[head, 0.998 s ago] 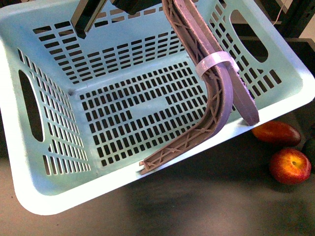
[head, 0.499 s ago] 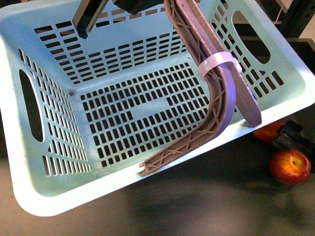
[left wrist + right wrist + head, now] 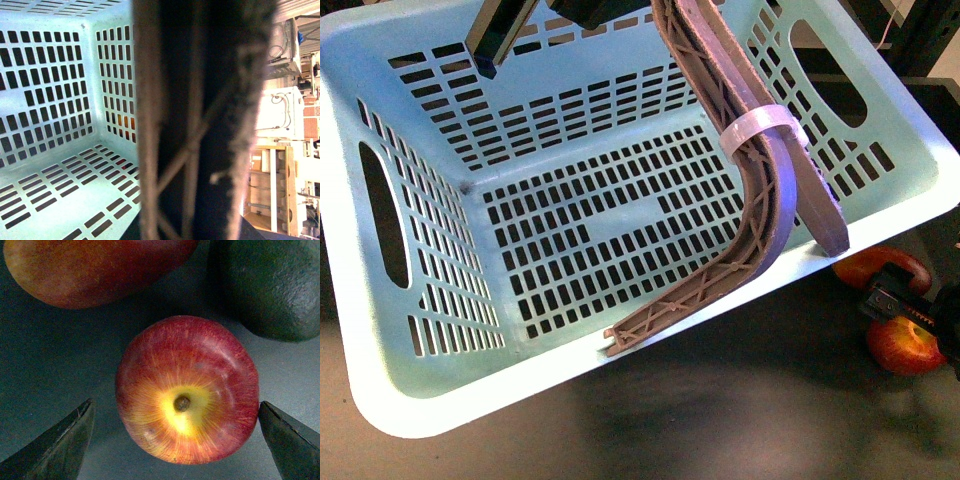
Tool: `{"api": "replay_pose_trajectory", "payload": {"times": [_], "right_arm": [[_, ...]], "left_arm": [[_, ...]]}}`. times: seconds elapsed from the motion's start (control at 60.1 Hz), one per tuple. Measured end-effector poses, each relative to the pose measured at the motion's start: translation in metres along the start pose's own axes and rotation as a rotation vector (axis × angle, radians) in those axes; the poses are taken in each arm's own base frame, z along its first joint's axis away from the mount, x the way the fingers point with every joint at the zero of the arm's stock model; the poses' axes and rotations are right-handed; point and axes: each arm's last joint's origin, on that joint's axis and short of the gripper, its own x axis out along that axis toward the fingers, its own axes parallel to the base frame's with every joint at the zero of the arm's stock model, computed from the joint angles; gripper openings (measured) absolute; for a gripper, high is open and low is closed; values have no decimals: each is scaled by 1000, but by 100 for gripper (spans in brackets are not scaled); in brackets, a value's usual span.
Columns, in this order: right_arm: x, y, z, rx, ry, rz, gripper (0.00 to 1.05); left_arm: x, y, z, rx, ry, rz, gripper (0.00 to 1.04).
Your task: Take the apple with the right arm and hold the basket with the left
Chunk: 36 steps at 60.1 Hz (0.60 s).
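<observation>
The red apple (image 3: 187, 390) is for the basket, so the right gripper should pick it up next by its round red sides.
The pale mint-green basket (image 3: 380, 330) hangs tilted and fills most of the front view. Its brown lattice handle (image 3: 760, 200) curves up to the top edge, where my left gripper (image 3: 585, 10) is shut on it. In the left wrist view the handle (image 3: 190, 125) is a blur right against the camera. The red apple (image 3: 187, 390) lies on the dark table, its yellow stem dimple facing the right wrist camera. My right gripper (image 3: 175, 410) is open, one fingertip (image 3: 75, 435) on each side of the apple without touching. In the front view it (image 3: 910, 310) partly covers the apple (image 3: 900, 352).
A red-orange mango-like fruit (image 3: 95, 267) lies just beyond the apple, by the basket's rim (image 3: 870, 265). A dark green fruit (image 3: 275, 285) sits beside both. Through the basket's slots, red fruit colour shows (image 3: 122, 122). Shelves and equipment stand in the background (image 3: 285, 115).
My right gripper has come in from the right and now sits over the apple, covering part of it. The basket has stayed almost still in my left gripper.
</observation>
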Motion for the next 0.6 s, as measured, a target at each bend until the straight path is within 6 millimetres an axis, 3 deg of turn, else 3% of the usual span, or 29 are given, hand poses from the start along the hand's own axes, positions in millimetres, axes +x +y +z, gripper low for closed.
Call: {"api": "replay_pose_trajectory", "payload": {"times": [0.283,0.399,0.599], "right_arm": [[5,-3,-3,3,15,-13,96],[5,-3,-3,3,16,-15,81],[3,-5,-5,3,15,-16,70]], "left_arm": [[0,0,0,0,-1,0,5],[0,0,0,0,0,0,5],[0,0,0,0,0,0,5]]}}
